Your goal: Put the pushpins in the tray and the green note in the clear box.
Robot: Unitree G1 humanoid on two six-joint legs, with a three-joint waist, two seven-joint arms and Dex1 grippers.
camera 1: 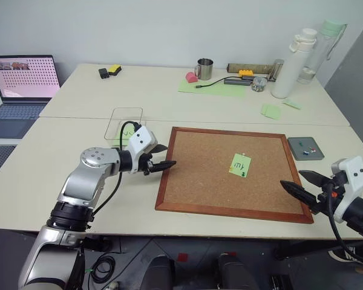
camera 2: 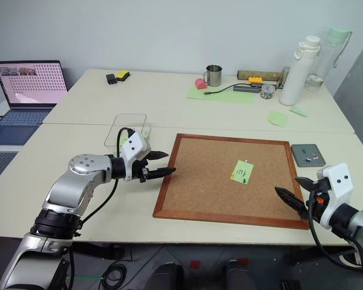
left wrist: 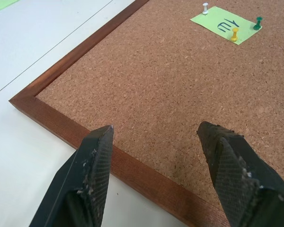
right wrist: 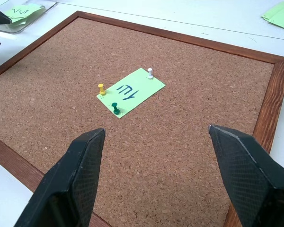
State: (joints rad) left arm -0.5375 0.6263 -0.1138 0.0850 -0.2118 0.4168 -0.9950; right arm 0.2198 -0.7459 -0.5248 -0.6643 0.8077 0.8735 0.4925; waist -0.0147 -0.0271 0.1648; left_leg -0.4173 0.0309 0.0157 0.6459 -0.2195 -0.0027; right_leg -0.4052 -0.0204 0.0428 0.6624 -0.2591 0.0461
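Observation:
The white pushpin should be grabbed by its head (camera 1: 243, 154) with my right gripper, which should reach for it to free the green note and fill the tray (camera 1: 302, 154).
The green note (right wrist: 131, 91), marked "my", is pinned near the middle right of the cork board (camera 1: 199, 181) by a white pushpin (right wrist: 150, 72), a yellow one (right wrist: 102, 88) and a dark green one (right wrist: 115, 108). The grey tray (camera 1: 302, 154) lies right of the board with a few small pins in it. The clear box (camera 1: 118, 115) sits left of the board, behind my left arm, with another written green note (right wrist: 23, 12) inside. My left gripper (camera 1: 169, 155) hovers open over the board's left frame. My right gripper (camera 1: 292, 178) is open at the board's front right corner.
A laptop (camera 1: 21, 84) stands at the far left. At the back of the table are a metal mug (camera 1: 204, 69), a large green sheet (camera 1: 215, 87), a white bottle (camera 1: 293, 63) and a clear bottle (camera 1: 320, 51). Blank green notes (camera 1: 271, 111) lie behind the board.

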